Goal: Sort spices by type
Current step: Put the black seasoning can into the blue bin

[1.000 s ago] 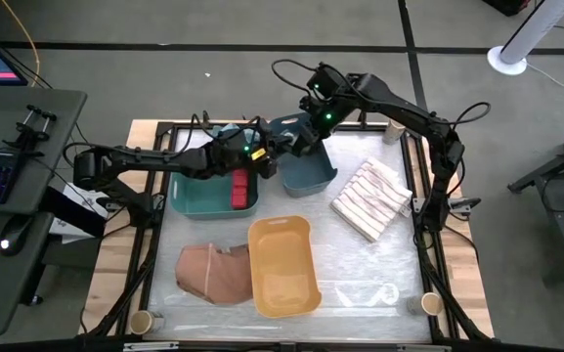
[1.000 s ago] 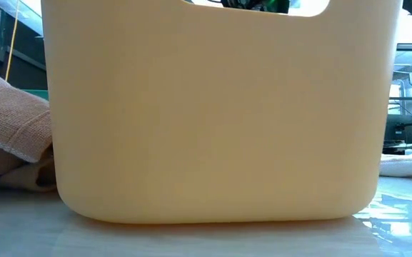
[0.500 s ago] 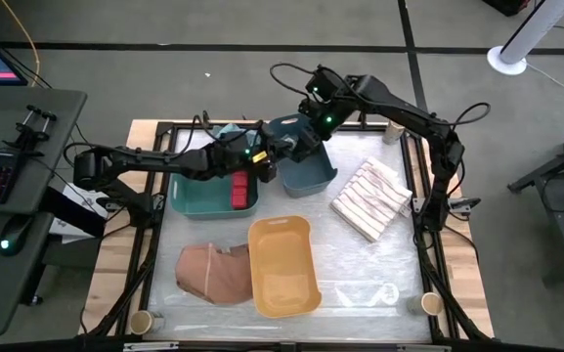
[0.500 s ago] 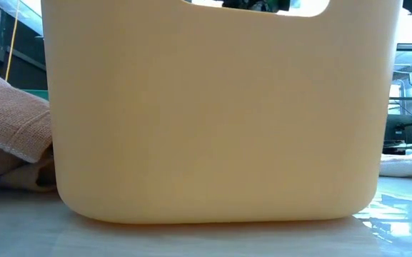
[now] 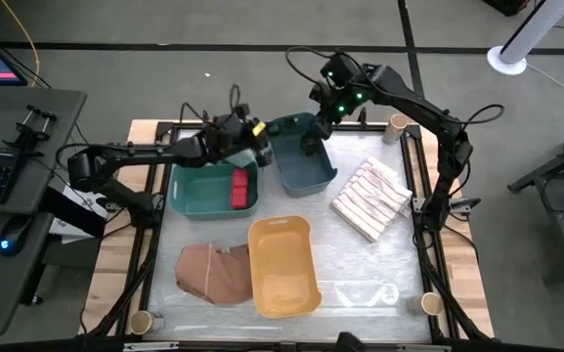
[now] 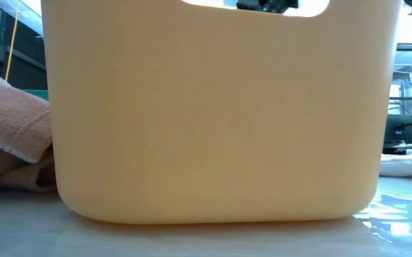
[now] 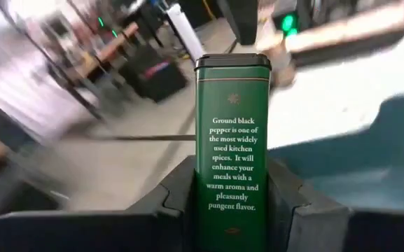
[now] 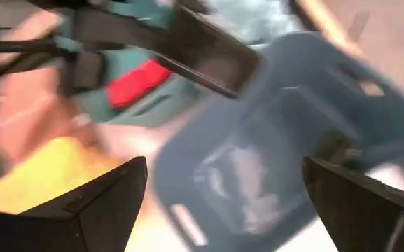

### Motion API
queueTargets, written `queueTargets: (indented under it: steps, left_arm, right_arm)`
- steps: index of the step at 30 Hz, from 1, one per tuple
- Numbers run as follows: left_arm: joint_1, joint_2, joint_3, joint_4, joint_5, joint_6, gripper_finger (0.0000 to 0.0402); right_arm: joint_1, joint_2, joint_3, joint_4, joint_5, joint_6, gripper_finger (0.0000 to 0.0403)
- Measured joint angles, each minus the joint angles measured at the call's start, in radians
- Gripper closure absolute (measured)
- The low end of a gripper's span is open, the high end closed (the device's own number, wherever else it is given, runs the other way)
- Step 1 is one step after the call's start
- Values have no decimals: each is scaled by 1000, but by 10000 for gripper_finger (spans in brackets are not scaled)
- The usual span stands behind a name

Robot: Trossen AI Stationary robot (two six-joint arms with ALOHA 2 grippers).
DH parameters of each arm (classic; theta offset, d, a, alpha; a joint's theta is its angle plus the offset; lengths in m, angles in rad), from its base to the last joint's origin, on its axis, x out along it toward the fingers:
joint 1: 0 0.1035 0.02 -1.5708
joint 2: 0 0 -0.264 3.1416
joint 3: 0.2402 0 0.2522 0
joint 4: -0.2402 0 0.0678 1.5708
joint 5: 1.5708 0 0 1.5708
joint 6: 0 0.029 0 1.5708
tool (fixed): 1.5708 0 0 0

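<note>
My right gripper grips the dark green tin of black pepper by its sides next, to put the tin away in the blue bin [image 5: 301, 168].
A dark green boxy spice tin [image 7: 232, 133], printed "Ground black pepper", sits in my left gripper [image 7: 231, 210], which is shut on it. In the high view this gripper [image 5: 254, 135] hovers above the far rim between the green bin [image 5: 192, 196] and the blue bin [image 5: 301, 168]. A red spice box [image 5: 240, 189] lies inside the green bin. My right gripper [image 5: 313, 143] hangs open over the blue bin [image 8: 279, 161], its fingers wide apart with nothing between them. A tan round jar [image 5: 396, 124] stands at the far right edge. My left gripper pinches the tin's lower half [image 7: 231, 199] between its two fingers [image 7: 286, 206], one on each side face. The tin runs along the fingers, its lidded end [image 7: 232, 63] pointing away from the wrist. It is lifted clear of the bins and the table.
A yellow bin [image 5: 283, 264] stands near the front and fills the low view [image 6: 213, 114]. A tan cloth [image 5: 213, 272] lies to its left, a striped cloth [image 5: 371, 200] at the right. Tan jars stand at the front corners [image 5: 141, 321] [image 5: 430, 303].
My left gripper has carried the tin from beside the blue bin's near-left corner toward the table's far edge and has rolled about its own axis, turning the tin with it. My right gripper has drawn back from the left gripper, toward the far right and a little up.
</note>
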Motion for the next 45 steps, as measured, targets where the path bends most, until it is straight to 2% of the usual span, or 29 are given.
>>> queueTargets:
  steps: [4, 7, 9, 13, 19, 25, 32, 37, 45]
  left_arm:
    - [60, -30, 1, -42, 198, -291, 318]
    - [86, -32, 1, -32, 392, -414, 317]
    - [91, -32, 1, -28, 457, -448, 317]
    - [98, -32, 1, -44, 461, -435, 316]
    - [124, -32, 1, -47, 457, -443, 315]
    - [130, -32, 1, -45, 513, -450, 315]
    - [119, -32, 1, -36, 516, -443, 314]
    - [119, -32, 1, -36, 515, -410, 314]
    - [119, -32, 2, -37, 514, -398, 314]
  right_arm:
    - [-3, 0, 0, 27, 128, 66, 29]
    - [-3, 0, 0, 60, 156, 102, 29]
    - [-3, 0, 0, 71, 157, 67, 29]
    - [5, 0, -1, 77, 137, -31, 29]
    - [38, 0, -1, 130, -20, -190, 29]
    - [100, 5, -2, 167, 80, -370, 29]
    - [116, 37, -2, 222, 107, -364, 35]
    - [116, 61, -2, 226, 106, -343, 76]
    - [118, 64, -2, 266, 105, -343, 182]
